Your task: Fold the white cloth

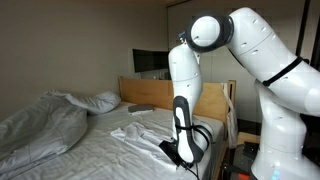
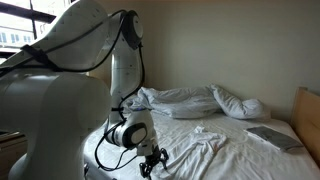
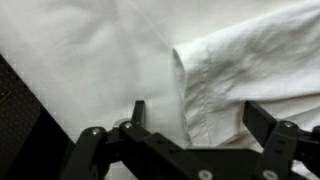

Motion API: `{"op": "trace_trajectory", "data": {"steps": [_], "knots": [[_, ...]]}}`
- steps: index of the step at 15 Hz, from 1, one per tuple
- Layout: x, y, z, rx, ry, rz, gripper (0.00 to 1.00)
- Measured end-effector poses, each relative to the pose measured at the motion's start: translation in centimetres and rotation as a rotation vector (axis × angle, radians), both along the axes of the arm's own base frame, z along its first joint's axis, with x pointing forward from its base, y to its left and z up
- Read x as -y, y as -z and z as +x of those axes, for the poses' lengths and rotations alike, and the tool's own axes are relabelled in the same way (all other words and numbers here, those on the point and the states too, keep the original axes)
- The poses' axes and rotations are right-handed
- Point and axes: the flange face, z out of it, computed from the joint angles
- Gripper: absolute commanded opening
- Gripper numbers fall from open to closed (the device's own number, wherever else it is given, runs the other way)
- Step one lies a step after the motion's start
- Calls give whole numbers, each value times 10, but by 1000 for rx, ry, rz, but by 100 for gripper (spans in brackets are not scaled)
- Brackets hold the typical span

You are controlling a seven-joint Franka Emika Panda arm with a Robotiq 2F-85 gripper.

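My gripper pinches the white cloth (image 1: 143, 135) by its hemmed edge at the end near the bed corner next. Then it folds that end over the rest.
The white cloth (image 1: 143, 135) lies wrinkled on the bedsheet near the bed's near edge; it also shows in an exterior view (image 2: 196, 147). In the wrist view its hemmed edge (image 3: 215, 75) runs between my fingers. My gripper (image 3: 195, 112) is open, its two black fingers straddling that edge, just above the cloth. In the exterior views the gripper (image 1: 172, 151) (image 2: 152, 162) hangs low over the cloth's end near the bed corner. Nothing is held.
A big rumpled grey-white duvet (image 1: 40, 125) (image 2: 190, 100) lies heaped on the bed. A wooden headboard (image 1: 165, 93) stands behind, with a flat grey pad (image 2: 272, 138) near it. The mattress edge shows dark in the wrist view (image 3: 20, 120).
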Motion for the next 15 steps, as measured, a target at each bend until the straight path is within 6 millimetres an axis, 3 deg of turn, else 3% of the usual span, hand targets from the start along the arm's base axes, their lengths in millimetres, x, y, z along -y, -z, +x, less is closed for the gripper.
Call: {"op": "trace_trajectory", "data": {"steps": [3,12,14,15], "knots": [[9,8,-1,-2,-5,-14,100],[10,3,47,78,-38,-28,100],[10,7,50,74,-44,-22,74],[9,10,49,67,-46,-10,67]]}}
